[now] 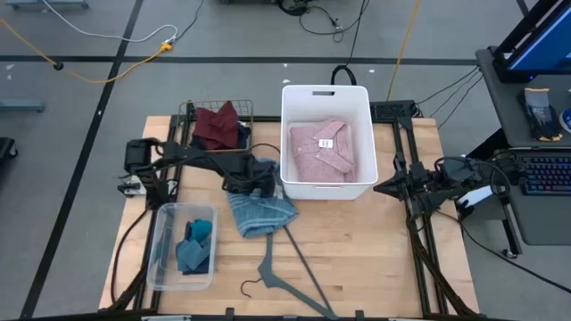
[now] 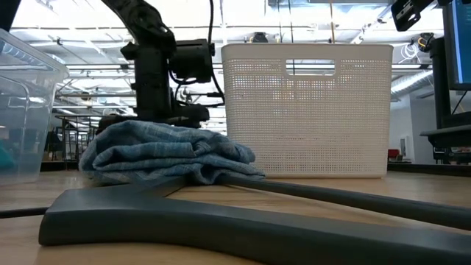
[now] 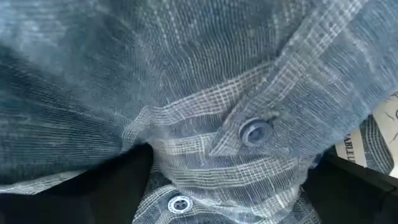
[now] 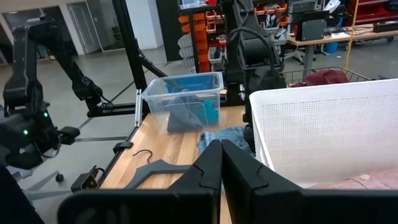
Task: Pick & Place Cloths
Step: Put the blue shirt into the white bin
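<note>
The light-blue striped shirt [image 1: 260, 214] needs to go in the white basket, so my left gripper should grab it next by the shirt's button strip.
The light-blue striped shirt [image 1: 260, 214] lies crumpled on the table, in front of the white basket's near left corner. My left gripper [image 1: 260, 183] is down on the shirt's far end, open. In the left wrist view cloth fills the picture around the gripper [image 3: 227, 180]. The pink collared shirt [image 1: 321, 150] lies folded in the white basket [image 1: 361, 116]. The maroon garment [image 1: 217, 125] sits in a wire basket. Teal and blue pieces [image 1: 196, 245] lie in a clear bin. My right gripper [image 4: 221, 149] waits shut at the table's right side. My left gripper comes at the shirt from above, pointing down. Its fingers [image 3: 118, 186] stand apart in the cloth, with a bunched fold of the button placket [image 3: 249, 134] between them. The shirt [image 2: 165, 151] lies slack on the table, not lifted.
A grey clothes hanger [image 1: 290, 272] lies on the table just near of the shirt, its hook toward the left. The clear bin [image 1: 159, 259] stands at the near left. The wire basket [image 1: 189, 111] is at the far left. Bare wood shows at the near right.
</note>
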`<state>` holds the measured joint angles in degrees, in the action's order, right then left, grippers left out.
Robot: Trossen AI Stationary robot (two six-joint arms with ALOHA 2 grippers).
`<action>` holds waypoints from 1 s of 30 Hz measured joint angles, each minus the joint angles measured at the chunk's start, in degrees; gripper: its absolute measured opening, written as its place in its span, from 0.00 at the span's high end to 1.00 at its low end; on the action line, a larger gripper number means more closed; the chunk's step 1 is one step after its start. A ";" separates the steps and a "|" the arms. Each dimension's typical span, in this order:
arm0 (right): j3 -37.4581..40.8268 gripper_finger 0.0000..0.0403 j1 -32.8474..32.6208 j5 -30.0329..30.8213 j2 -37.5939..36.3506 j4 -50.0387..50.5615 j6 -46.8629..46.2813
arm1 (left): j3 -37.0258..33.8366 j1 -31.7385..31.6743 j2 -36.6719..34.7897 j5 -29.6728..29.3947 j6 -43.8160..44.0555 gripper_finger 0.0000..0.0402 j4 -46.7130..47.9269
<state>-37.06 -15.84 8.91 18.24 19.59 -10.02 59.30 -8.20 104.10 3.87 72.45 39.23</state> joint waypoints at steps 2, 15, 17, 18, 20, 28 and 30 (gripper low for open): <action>0.00 1.00 0.00 0.00 -0.02 -0.03 0.00 | 0.03 -0.03 0.72 0.16 -0.38 0.03 -0.14; 0.00 1.00 0.00 0.02 0.00 -0.04 0.17 | -0.84 0.13 -1.93 -8.02 1.35 0.60 -0.48; 0.00 1.00 0.00 0.02 0.00 0.00 0.17 | -0.83 0.13 -1.93 -8.24 1.14 0.71 -0.48; 0.00 1.00 0.00 0.04 0.00 -0.02 0.17 | -0.82 0.13 -1.93 -8.31 0.87 0.76 -0.54; 0.00 1.00 0.00 0.04 0.00 0.00 0.17 | -0.80 0.13 -1.95 -8.57 0.45 0.85 -0.56; 0.00 1.00 0.00 0.04 0.00 -0.02 0.17 | -0.82 0.29 -3.56 -7.72 -0.76 0.89 -0.46; 0.00 1.00 0.00 0.02 -0.01 0.00 0.17 | -1.06 0.55 -5.51 -7.80 -0.39 0.89 0.78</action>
<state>-37.06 -15.84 8.93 18.23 19.59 -9.85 58.24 -7.66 98.59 -3.93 72.06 40.02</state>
